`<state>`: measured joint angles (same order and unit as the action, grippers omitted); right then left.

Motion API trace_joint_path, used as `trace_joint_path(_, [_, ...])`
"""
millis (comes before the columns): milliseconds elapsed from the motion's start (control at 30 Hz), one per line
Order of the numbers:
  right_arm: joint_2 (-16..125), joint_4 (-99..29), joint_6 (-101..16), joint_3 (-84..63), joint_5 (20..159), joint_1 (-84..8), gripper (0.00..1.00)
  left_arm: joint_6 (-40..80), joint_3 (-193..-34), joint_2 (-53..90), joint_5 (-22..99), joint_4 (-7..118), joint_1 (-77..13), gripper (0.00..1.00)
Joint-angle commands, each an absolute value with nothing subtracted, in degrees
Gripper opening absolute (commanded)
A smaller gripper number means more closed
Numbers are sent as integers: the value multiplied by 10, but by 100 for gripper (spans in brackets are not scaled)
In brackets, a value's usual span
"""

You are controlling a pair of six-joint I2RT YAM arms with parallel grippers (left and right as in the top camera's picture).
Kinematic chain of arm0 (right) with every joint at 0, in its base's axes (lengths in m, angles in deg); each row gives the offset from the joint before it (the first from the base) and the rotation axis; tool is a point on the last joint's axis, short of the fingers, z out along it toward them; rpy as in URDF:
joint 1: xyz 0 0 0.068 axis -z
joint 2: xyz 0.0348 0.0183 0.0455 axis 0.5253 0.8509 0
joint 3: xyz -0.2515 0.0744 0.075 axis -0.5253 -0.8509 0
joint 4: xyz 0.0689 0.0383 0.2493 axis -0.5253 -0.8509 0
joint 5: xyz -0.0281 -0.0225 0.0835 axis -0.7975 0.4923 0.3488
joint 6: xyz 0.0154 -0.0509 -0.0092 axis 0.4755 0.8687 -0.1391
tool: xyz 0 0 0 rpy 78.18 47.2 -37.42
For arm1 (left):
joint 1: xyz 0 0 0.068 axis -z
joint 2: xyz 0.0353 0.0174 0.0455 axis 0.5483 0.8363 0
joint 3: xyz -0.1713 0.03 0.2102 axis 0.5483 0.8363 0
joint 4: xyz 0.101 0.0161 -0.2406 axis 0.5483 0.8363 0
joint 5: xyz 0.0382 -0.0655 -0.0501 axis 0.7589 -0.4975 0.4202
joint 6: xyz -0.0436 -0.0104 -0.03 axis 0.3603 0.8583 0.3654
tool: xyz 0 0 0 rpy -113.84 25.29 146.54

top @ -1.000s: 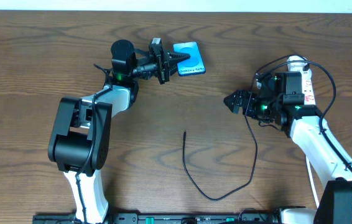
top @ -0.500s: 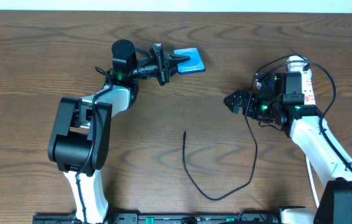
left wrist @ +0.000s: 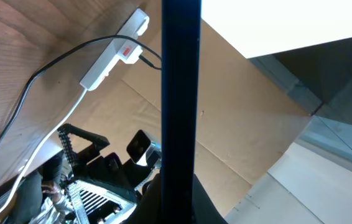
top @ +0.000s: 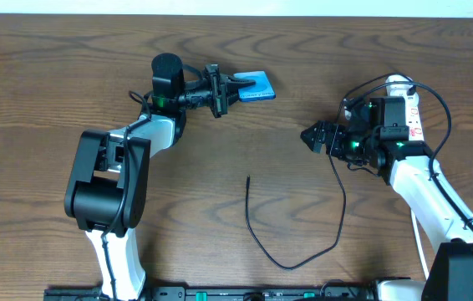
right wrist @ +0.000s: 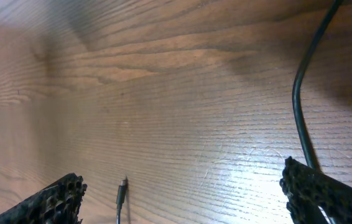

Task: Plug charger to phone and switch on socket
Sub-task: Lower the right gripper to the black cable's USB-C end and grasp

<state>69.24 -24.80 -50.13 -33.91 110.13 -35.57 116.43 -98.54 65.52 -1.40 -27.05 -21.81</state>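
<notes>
My right gripper should next grip the charger just behind its plug tip (top: 247, 188), so the plug tip stays free and points outward to plug into the phone (top: 256, 85).
My left gripper (top: 226, 88) is shut on the phone (top: 256, 85) at the back of the table and holds it at a slant, with its blue screen still in plain view. In the left wrist view the phone (left wrist: 180, 93) is a dark upright bar between my fingers (left wrist: 179, 208). The charger (top: 295, 259) loops across the front of the table, with its plug tip (top: 247, 179) lying free. My right gripper (top: 313, 136) is open and empty above the wood; in the right wrist view the tip (right wrist: 121, 190) lies between its fingers (right wrist: 182, 205). The socket (top: 410, 110) lies under the right arm.
The socket also shows in the left wrist view (left wrist: 115, 53), far off, with a red switch and its white lead. A thicker black cable (right wrist: 303, 106) runs down by my right finger. The table's back edge (top: 320, 17) is just behind the phone.
My left gripper has tilted the phone a little more and shifted it slightly. The right arm and the charger have not moved.
</notes>
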Motion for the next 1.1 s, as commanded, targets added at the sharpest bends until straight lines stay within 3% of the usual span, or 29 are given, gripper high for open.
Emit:
trace_joint_path(0, [682, -248, -494, -338, 1101, -355, 99, 1201, -1003, 646, -30, -277, -221, 8])
trace_joint_path(67, [682, -249, -494, -338, 1103, -355, 99, 1200, -1003, 646, -30, -277, -221, 7])
trace_joint_path(233, [682, -237, -489, -338, 1125, -408, 82, 1197, -1003, 646, -34, -278, -221, 7])
trace_joint_path(400, [682, -238, -492, -333, 989, -544, 84, 1166, -1003, 646, -40, -278, -232, 7])
trace_joint_path(667, [682, -236, -566, -326, 875, -693, 74, 1144, -1003, 646, -54, -278, -258, 8])
trace_joint_path(1067, [788, -243, -623, -271, 818, -790, 68, 1132, -1003, 646, -78, -278, -263, 7])
